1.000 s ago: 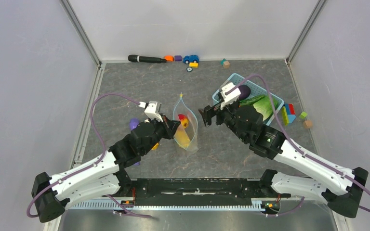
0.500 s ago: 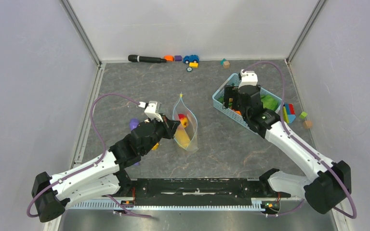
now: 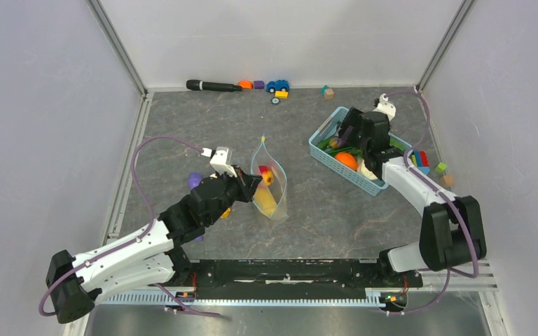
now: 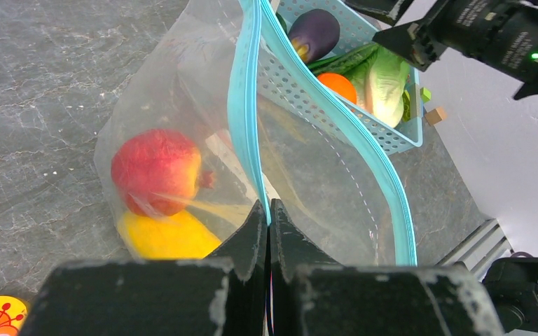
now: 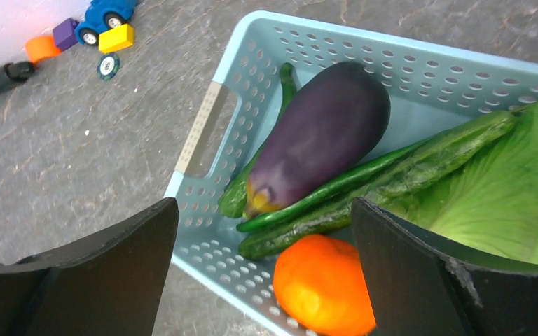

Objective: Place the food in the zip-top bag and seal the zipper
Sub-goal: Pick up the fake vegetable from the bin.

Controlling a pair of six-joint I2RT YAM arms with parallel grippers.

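The eggplant should go into the bag (image 3: pixel 272 189) narrow end first, so my right gripper will next grab it across its sides near the stem end (image 3: pixel 340 141).
The clear zip-top bag (image 3: pixel 272 189) stands at the table's middle with its mouth spread. My left gripper (image 4: pixel 267 210) is shut on the teal zipper (image 4: pixel 247 105) at the left side of the mouth. Inside the bag lie a red round fruit (image 4: pixel 155 171) and a yellow mango (image 4: pixel 164 236). My right gripper (image 5: pixel 263 210) hangs open above the light-blue basket (image 5: pixel 207 136), touching nothing. In the basket lie a purple eggplant (image 5: pixel 322 133), an orange (image 5: pixel 322 283), long green pods (image 5: pixel 392 175) and green lettuce (image 5: pixel 511 189).
A black microphone (image 3: pixel 212 85), a toy car (image 3: pixel 277 85) and small blocks lie along the back wall. More coloured blocks (image 3: pixel 420 162) sit right of the basket (image 3: pixel 322 150). A purple piece (image 3: pixel 195 180) lies beside my left arm. Enclosure walls stand close on both sides.
My right arm has swung away from the bag to the back right and now hovers over the basket, still open. The left gripper and bag have not moved.
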